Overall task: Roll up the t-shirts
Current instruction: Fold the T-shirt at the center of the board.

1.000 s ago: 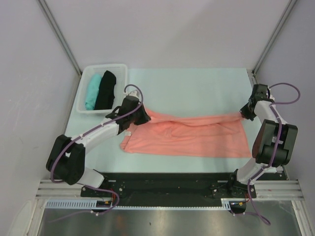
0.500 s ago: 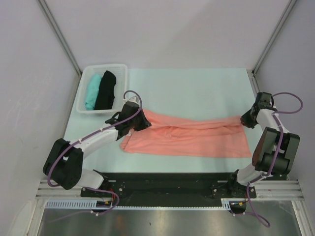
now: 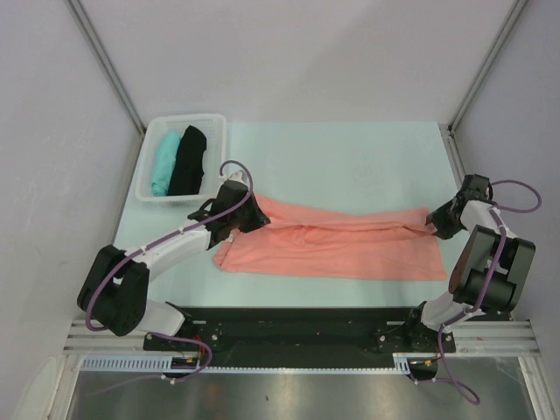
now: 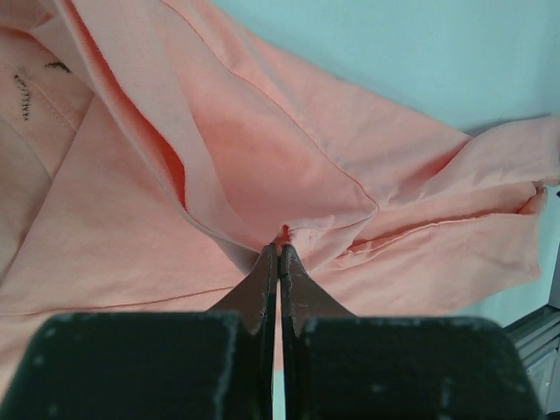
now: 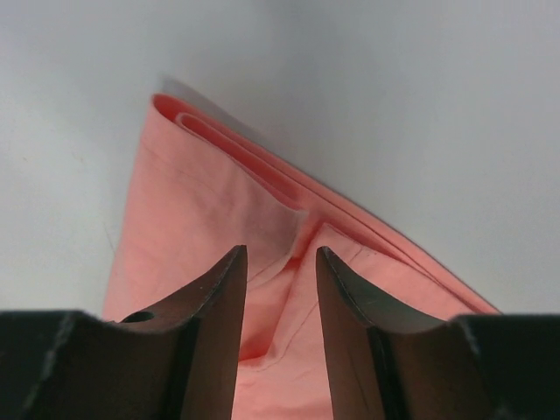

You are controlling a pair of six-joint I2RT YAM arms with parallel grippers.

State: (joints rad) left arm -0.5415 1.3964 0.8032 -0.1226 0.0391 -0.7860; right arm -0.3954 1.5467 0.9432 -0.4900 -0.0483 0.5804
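Note:
My right gripper pinches the salmon-pink t-shirt's folded-edge corner (image 3: pixel 431 229) (image 5: pixel 297 224) opposite my left gripper next, to straighten the fold evenly for rolling.
A salmon-pink t-shirt (image 3: pixel 341 247) lies folded lengthwise into a long band across the middle of the table. My left gripper (image 3: pixel 255 213) is at its left end, shut on a pinch of the folded top edge (image 4: pixel 282 233); the tips (image 4: pixel 280 250) meet on the cloth. My right gripper (image 3: pixel 435 221) is at the shirt's right end with its jaws open. In the right wrist view the pink cloth (image 5: pixel 201 210) lies under and between the spread fingers (image 5: pixel 226 280), which are not pressing on it. A teal t-shirt (image 3: pixel 164 162) and a black t-shirt (image 3: pixel 187 160) lie rolled in the basket.
The white basket (image 3: pixel 186 119) stands at the table's back left, just behind my left arm. The pale green table top (image 3: pixel 350 157) stretches behind the shirt. Grey walls close in on both sides, the right one close to my right wrist.
My right gripper has opened, let go of the shirt's right end and moved slightly nearer, still over that end. My left gripper dragged its end slightly nearer, still shut on it.

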